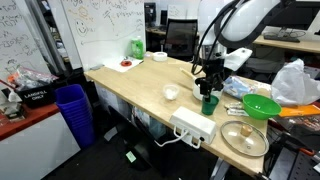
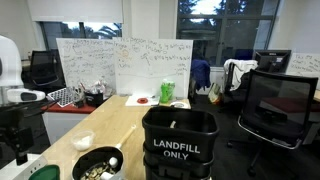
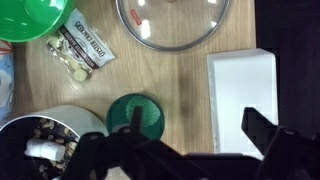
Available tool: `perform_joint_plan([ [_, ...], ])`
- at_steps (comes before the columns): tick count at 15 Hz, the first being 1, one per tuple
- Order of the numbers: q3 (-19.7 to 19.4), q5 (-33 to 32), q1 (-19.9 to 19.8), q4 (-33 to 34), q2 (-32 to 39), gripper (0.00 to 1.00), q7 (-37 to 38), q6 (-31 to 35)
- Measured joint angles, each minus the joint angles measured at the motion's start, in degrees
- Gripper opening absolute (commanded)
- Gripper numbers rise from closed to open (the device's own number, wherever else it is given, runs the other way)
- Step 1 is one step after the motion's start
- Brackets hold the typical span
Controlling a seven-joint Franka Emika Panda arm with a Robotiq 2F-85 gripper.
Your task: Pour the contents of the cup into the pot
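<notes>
Next, my gripper grabs the cup's side at the rim on the white box's side, so the cup's pot-facing edge stays free to pour into the pot.
The cup, a small dark green tumbler, stands upright on the wooden table and is seen from above in the wrist view. It also shows in an exterior view, right under the gripper. The gripper is open and hovers above it. Its left finger lies over the cup's middle, its right finger over a white box. Nothing is held. The pot, white with a dark inside, sits left of the cup and holds small brown bits and a white piece. It appears again in an exterior view.
A bright green bowl and a snack packet lie beyond the pot. A round glass lid and the white box are to the right. A black landfill bin stands at the table's long side. A small white bowl sits mid-table.
</notes>
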Motion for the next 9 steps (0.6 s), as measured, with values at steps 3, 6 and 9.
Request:
perform_joint_plan([
  [3,-0.1,-1.2,0.0,-0.2,2.7,1.00,-0.3,3.3],
  [6,-0.4,-2.0,0.0,-0.1,5.5,1.00,-3.8,5.2],
  [9,-1.0,-2.9,-0.2,0.6,7.4,1.00,-7.5,5.6],
])
